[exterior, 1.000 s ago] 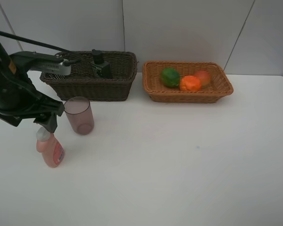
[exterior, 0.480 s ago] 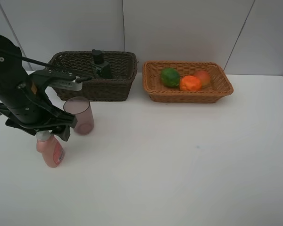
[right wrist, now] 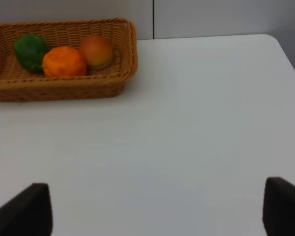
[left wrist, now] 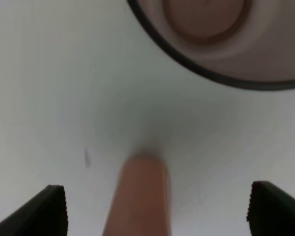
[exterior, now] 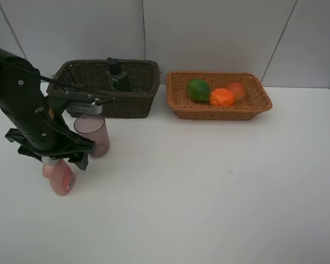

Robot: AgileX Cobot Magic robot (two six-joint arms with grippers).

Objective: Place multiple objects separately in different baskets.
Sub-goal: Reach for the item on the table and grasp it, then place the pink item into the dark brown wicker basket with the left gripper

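Note:
My left gripper's fingers reach down past the white cap (exterior: 50, 160), beside the pink bottle's upper part (exterior: 54, 168), so it is time to close.
The pink bottle (exterior: 60, 179) stands on the white table at the left, its upper part hidden under my left gripper (exterior: 55, 159). In the left wrist view the pink bottle (left wrist: 140, 196) sits between the open fingers of my left gripper (left wrist: 157, 211), with gaps on both sides. The mauve cup (exterior: 93, 133) stands upright just beyond it; the cup (left wrist: 211, 29) also shows from above. A black square bottle (exterior: 116, 77) stands in the dark brown basket (exterior: 107, 102). The light basket (exterior: 219, 113) holds the green fruit (exterior: 198, 89), tangerine (exterior: 221, 97) and peach-like fruit (exterior: 237, 89). My right gripper (right wrist: 155, 211) is open over bare table.
A grey panelled wall stands right behind both baskets. The table's right edge (right wrist: 287, 54) shows in the right wrist view. The light basket (right wrist: 64, 88) lies ahead of the right gripper, off to one side.
The left arm has swung in from the left edge and come down over the pink bottle, covering its cap. Cup, baskets and fruit have not moved.

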